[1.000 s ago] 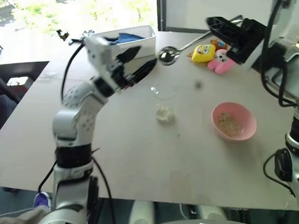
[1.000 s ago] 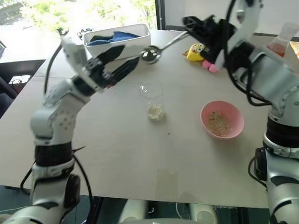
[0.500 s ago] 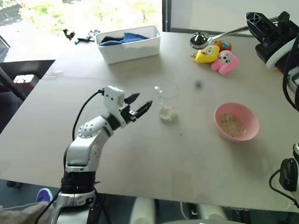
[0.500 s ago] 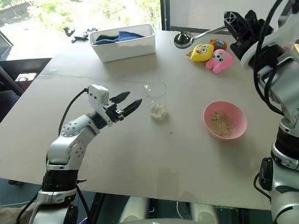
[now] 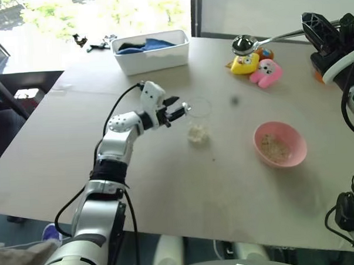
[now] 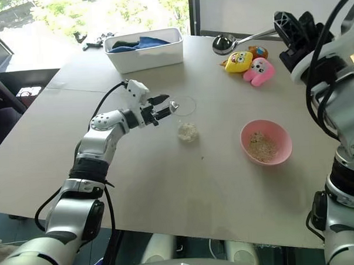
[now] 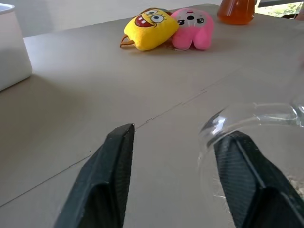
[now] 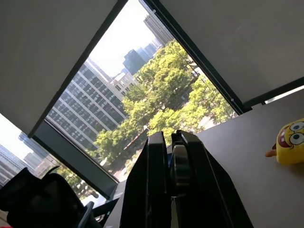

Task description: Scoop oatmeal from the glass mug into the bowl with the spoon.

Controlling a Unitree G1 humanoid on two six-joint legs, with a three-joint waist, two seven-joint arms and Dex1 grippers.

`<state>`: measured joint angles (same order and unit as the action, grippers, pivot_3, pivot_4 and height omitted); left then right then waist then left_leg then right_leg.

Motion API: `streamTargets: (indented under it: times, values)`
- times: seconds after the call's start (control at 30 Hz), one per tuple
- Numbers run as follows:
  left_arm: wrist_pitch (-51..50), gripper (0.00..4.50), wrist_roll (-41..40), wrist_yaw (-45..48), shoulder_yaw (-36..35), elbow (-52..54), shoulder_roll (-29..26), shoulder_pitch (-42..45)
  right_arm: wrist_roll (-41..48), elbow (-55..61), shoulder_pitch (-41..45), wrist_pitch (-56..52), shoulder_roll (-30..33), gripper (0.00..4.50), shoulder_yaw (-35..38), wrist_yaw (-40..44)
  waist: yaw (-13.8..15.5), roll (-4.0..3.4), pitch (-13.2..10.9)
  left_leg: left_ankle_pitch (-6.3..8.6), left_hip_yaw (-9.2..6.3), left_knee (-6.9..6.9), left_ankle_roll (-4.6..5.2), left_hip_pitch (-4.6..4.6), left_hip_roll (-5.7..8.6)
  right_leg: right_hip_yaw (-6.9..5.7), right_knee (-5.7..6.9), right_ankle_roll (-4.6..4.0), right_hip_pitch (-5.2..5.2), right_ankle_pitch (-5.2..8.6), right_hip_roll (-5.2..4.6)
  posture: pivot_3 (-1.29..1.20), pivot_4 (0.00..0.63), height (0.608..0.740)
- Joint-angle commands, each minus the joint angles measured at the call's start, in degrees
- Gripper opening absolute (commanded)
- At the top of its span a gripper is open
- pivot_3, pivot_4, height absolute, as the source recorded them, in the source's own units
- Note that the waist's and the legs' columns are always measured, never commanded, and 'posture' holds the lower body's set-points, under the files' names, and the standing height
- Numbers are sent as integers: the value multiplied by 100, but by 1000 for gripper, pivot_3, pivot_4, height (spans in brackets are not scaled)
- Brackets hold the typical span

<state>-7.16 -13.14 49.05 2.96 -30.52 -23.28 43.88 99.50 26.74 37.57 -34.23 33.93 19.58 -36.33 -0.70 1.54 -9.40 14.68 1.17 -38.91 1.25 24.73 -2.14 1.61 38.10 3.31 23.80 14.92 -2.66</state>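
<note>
My left gripper next needs to grab the mug by its curved handle [image 5: 186, 107], so that it holds the mug upright with loose oatmeal in the mug's bottom.
The clear glass mug [image 5: 197, 110] stands mid-table with pale oatmeal [image 5: 196, 133] in its bottom. My left gripper [image 5: 177, 112] is level at the mug's rim on its left side, open. In the left wrist view the glass mug [image 7: 256, 142] overlaps one finger [image 7: 242, 175] while the other finger [image 7: 114, 175] stands apart from it. The pink bowl [image 5: 278, 144] sits to the right, with some oatmeal inside. My right gripper [image 5: 324, 33] is raised at the far right, shut on the handle of the silver spoon [image 5: 242, 45], whose bowl hangs over the toys.
A white bin [image 5: 153, 50] with blue cloth stands at the back. A yellow plush toy [image 5: 244, 64] and a pink one [image 5: 266, 73] lie at the back right, with an orange flask [image 7: 236, 7] to the right of them. Bare tabletop stretches in front of the mug and bowl.
My left gripper has dropped and moved forward to the mug's rim, its fingers closer together. The right gripper and spoon drifted slightly right.
</note>
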Motion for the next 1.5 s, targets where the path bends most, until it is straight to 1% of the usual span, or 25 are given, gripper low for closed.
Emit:
streamTargets:
  times: [0.03,0.17,0.23,0.27,0.3,0.33,0.37,0.4,0.43,0.67,0.87,0.97,1.03,1.17,1.27,1.37,1.5]
  values:
    - [267,2688,84,176,-4,-218,36,273,155,336,-26,233,138,0,212,-83,2,0,0,0,-1,0,0,1,0,0,0,0,0,0,0,0,150,740]
    - [358,2688,147,268,-6,-473,130,435,175,421,-119,316,187,0,201,-116,4,0,0,0,-1,0,0,1,0,0,0,0,0,0,0,0,150,740]
    - [395,2137,175,305,-15,-521,160,465,175,456,-155,345,209,0,197,-122,6,0,0,0,-2,0,0,1,0,-1,0,0,0,0,0,0,150,740]
    - [397,1740,182,305,-32,-509,174,460,180,469,-172,357,223,0,197,-121,5,0,0,0,-1,0,0,1,0,0,0,0,-1,0,0,0,150,740]
    - [390,1567,182,288,-55,-483,184,450,182,480,-190,365,243,0,197,-115,5,0,0,0,-1,0,0,1,0,0,0,0,-1,0,0,0,150,740]
    - [369,986,175,272,-74,-440,189,434,187,493,-215,367,270,0,200,-110,5,0,0,0,-1,0,0,1,0,0,0,0,0,0,0,0,150,740]
    - [346,757,170,263,-86,-397,190,418,194,505,-240,366,297,0,203,-107,5,0,0,0,-2,0,0,1,0,0,0,0,0,0,0,0,150,740]
    - [323,221,171,246,-92,-345,186,397,201,517,-267,359,327,0,206,-102,5,0,0,0,-2,0,0,1,-1,0,0,0,0,0,0,0,150,740]
    - [277,86,166,202,-109,-269,187,368,212,526,-301,340,365,0,210,-92,5,0,0,0,-2,0,0,1,-1,0,0,0,0,0,0,0,150,740]
    - [-83,86,104,-118,-167,373,210,233,212,613,-577,84,865,0,105,142,11,0,0,0,-5,0,0,4,-4,-1,-1,0,-1,0,-3,0,150,740]
    - [-190,86,138,-277,-172,531,228,204,231,626,-627,115,982,0,54,218,8,0,0,0,-5,0,0,0,-2,1,1,0,-1,0,-1,0,150,740]
    - [-225,86,93,-466,-221,642,352,388,241,700,-576,39,1105,0,-16,299,12,0,-1,0,-5,-2,0,2,-2,0,0,0,0,0,-1,0,150,740]
    - [6,86,240,-689,-175,598,455,613,298,813,-441,-70,1229,0,-181,397,38,0,-1,0,-5,-2,0,3,-2,0,0,1,-1,0,-2,0,150,740]
    - [866,86,963,-1042,200,154,509,974,258,868,-102,-262,1401,0,-571,567,39,-1,-2,0,-7,-7,1,6,1,-3,-1,1,-1,0,-1,0,150,740]
    - [1236,86,1182,-1193,302,-196,616,1184,110,777,166,-419,1462,0,-874,665,37,-1,-2,1,-5,-8,1,3,2,-2,-1,1,-4,0,-1,0,150,740]
    - [1484,86,1213,-1213,290,-324,729,1283,-207,633,347,-663,1590,0,-1130,768,30,-1,-2,1,-5,-8,1,4,2,-3,-1,1,-3,0,-1,0,150,740]
    - [1702,86,1208,-1205,275,-339,801,1325,-815,536,350,-959,1734,0,-1354,977,31,0,-2,1,-4,-9,1,9,1,-3,-4,1,-2,0,-2,0,150,740]
